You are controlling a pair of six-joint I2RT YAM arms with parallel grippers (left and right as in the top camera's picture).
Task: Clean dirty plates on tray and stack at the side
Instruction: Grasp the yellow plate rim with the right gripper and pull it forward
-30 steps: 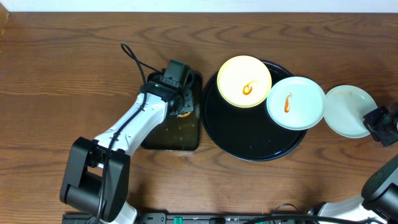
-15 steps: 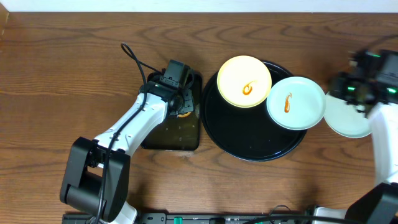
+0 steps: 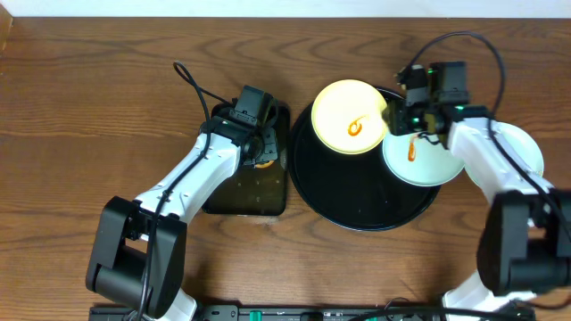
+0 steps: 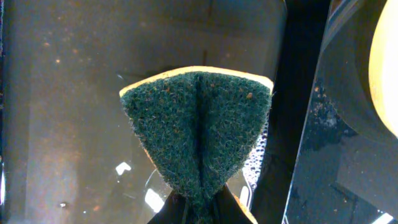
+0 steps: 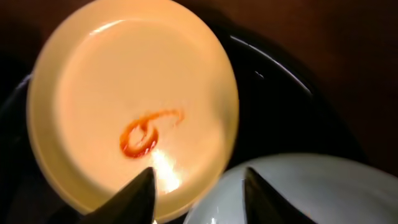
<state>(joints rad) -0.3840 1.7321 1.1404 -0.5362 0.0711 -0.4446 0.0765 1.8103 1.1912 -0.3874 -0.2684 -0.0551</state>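
Observation:
I should next pinch the yellow plate's rim [image 3: 384, 130] [image 5: 208, 186] with my right gripper, on the side facing the blue-white plate on the tray. The yellow plate's smeared side then stays open to sponge clean, and the plate can be stacked.
The round black tray [image 3: 357, 201] holds a pale yellow plate [image 3: 343, 111] with an orange smear and a pale blue-white plate [image 3: 424, 165] with an orange smear. A second blue-white plate [image 3: 526, 152] lies on the table to the right of the tray. My right gripper [image 3: 399, 116] is open and empty, hovering over the gap between the yellow plate [image 5: 124, 93] and the blue-white plate [image 5: 311, 193]. My left gripper [image 3: 259, 156] is shut on a green-and-yellow sponge [image 4: 199, 124] over the rectangular tray.
A rectangular black tray [image 3: 245, 192] with wet, soapy water [image 4: 62, 93] stands left of the round tray. The round tray's rim [image 4: 323, 112] shows at the right of the left wrist view. Cables run near both arms.
My right arm swung in from the far right edge to above the two plates on the tray. The left arm and the sponge have not moved.

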